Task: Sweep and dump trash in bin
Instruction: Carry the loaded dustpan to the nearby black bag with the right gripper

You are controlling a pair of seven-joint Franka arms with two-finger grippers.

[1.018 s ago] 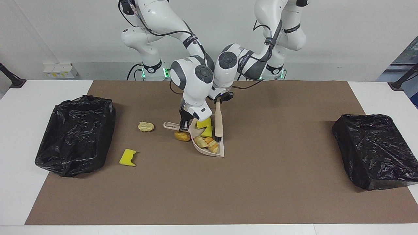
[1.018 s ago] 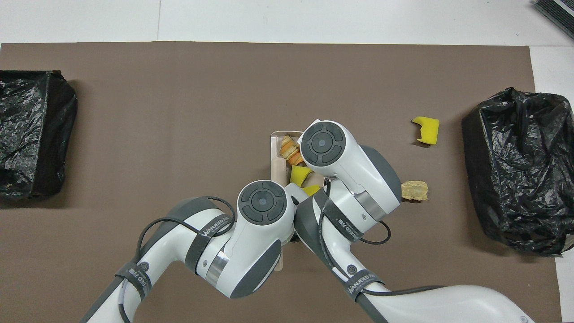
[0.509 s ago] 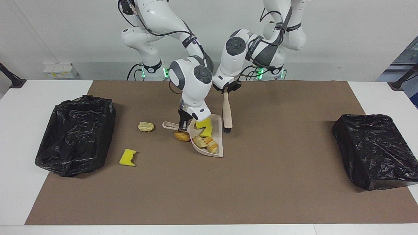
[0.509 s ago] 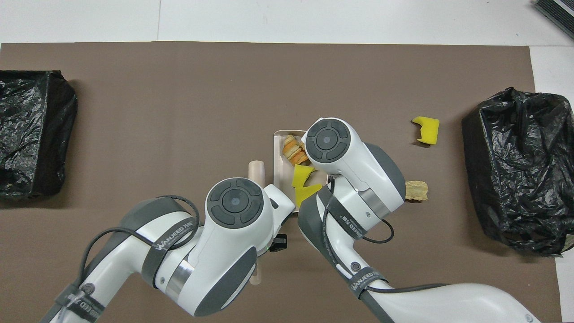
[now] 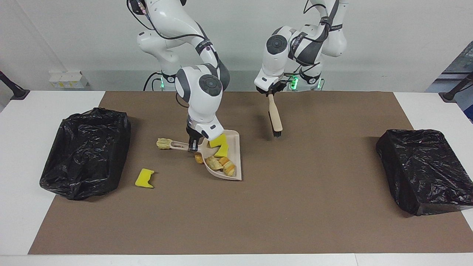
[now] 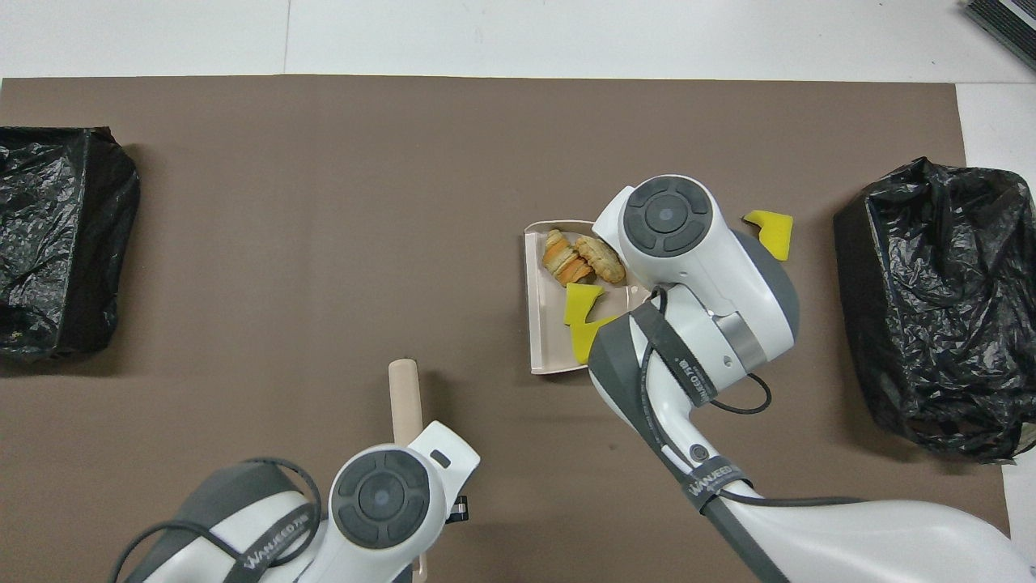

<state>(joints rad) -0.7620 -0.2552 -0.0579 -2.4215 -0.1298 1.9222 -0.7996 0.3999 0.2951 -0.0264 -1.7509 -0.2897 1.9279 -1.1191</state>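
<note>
The brush's head [image 6: 405,398] is above the brown mat in the overhead view, so the robot's left gripper should keep hold of the brush for now. It should lower about 5 cm first, then let go of the brush.
My right gripper [image 5: 192,145] is shut on the handle of the beige dustpan [image 5: 235,149], low over the brown mat. In the pan lie yellow sponge chunks [image 5: 218,142] and bread-like trash [image 5: 221,164], also seen from overhead as trash [image 6: 584,259] in the dustpan [image 6: 544,340]. One brown scrap [image 5: 198,159] sits at the pan's underside. A bread piece [image 5: 163,143] lies on the mat, below and behind the handle's end. A yellow sponge [image 5: 145,178] lies on the mat near the black-lined bin [image 5: 87,151]. My left gripper [image 5: 271,93] is shut on the beige brush [image 5: 275,116], bristles down over the mat.
A second black-bagged bin [image 5: 421,170] stands at the left arm's end of the table. The brown mat [image 5: 295,207] covers most of the white table. Overhead, both wrists hide their grippers, and only the brush's head [image 6: 405,397] and a bit of its handle show.
The left arm lifted the brush out of the dustpan and drew it back toward the robots. The right gripper carried the dustpan toward the right arm's end, up to the bread piece.
</note>
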